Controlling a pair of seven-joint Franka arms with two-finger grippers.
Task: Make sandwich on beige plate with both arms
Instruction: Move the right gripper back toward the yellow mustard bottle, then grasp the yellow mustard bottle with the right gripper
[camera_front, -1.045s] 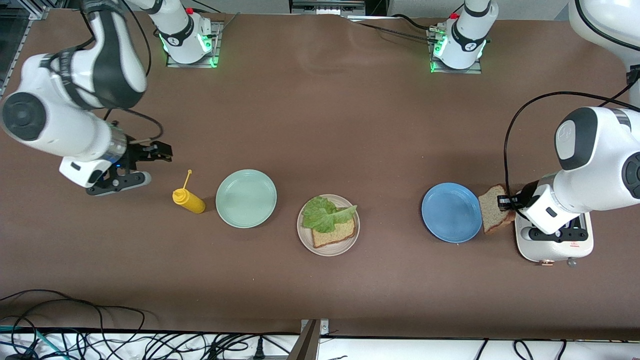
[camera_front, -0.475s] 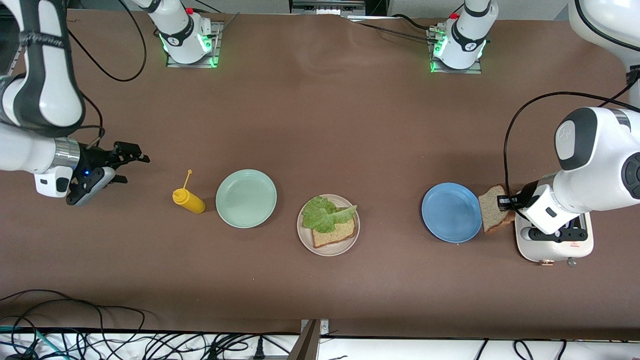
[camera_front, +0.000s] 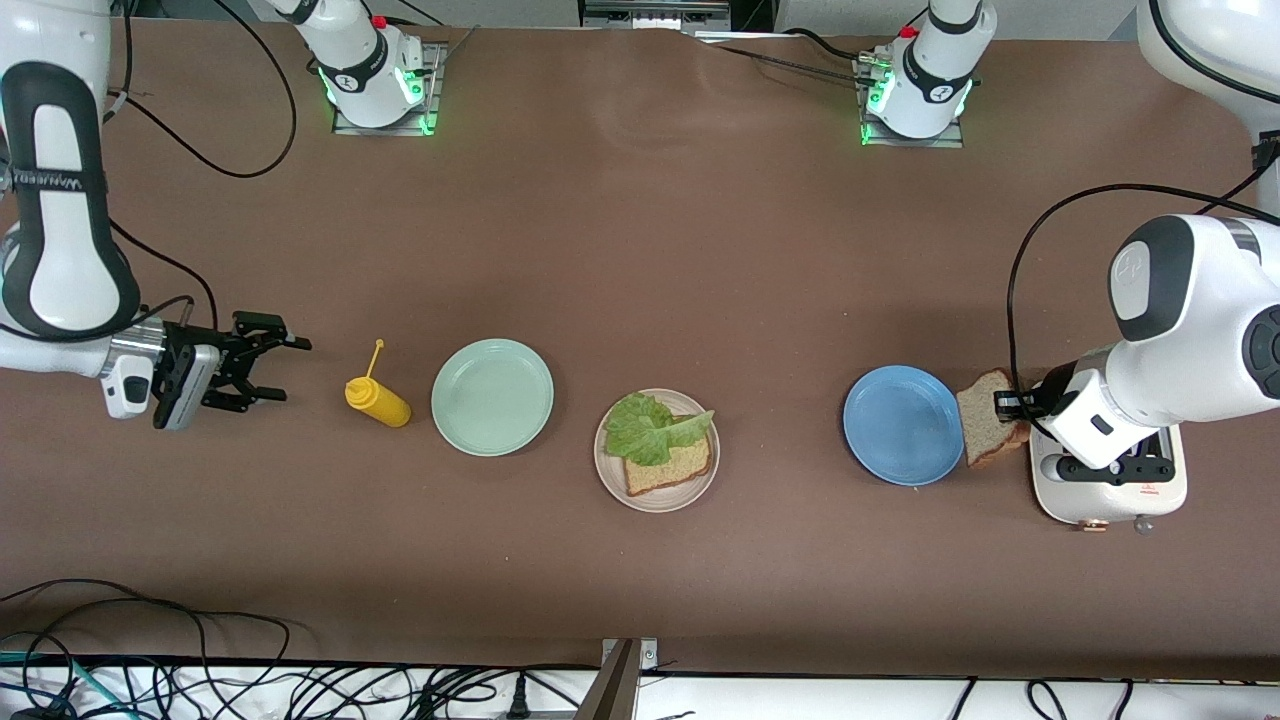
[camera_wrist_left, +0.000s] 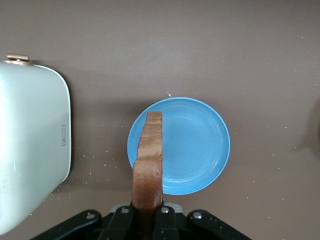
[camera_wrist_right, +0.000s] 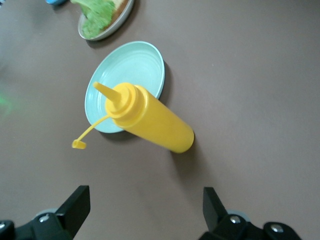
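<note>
My right gripper grabs the bottle by its straight-sided body (camera_front: 384, 404) next, since the yellow bottle slopes in to a narrow nozzle with its cap strap hanging off.
The beige plate (camera_front: 608, 470) lies mid-table with one slice of brown bread (camera_front: 672, 467) on it and a green lettuce leaf (camera_front: 655, 428) on top of that slice. My left gripper (camera_front: 1012, 405) is shut on a second bread slice (camera_front: 985, 428), held on edge over the blue plate's rim, beside the toaster. In the left wrist view that slice (camera_wrist_left: 150, 155) stands up from the left gripper (camera_wrist_left: 148, 221). My right gripper (camera_front: 280, 370) is open and holds nothing, over the table beside the yellow bottle, toward the right arm's end. The right gripper (camera_wrist_right: 145, 206) faces the bottle.
A blue plate (camera_front: 903, 425) and a white toaster (camera_front: 1110, 485) sit toward the left arm's end. A mint-green plate (camera_front: 491, 396) and a yellow squeeze bottle (camera_front: 377, 398) with its cap hanging open lie between the beige plate and the right gripper.
The right arm swung toward its end of the table and its open gripper turned to point at the yellow bottle. The left arm and its slice have not moved.
</note>
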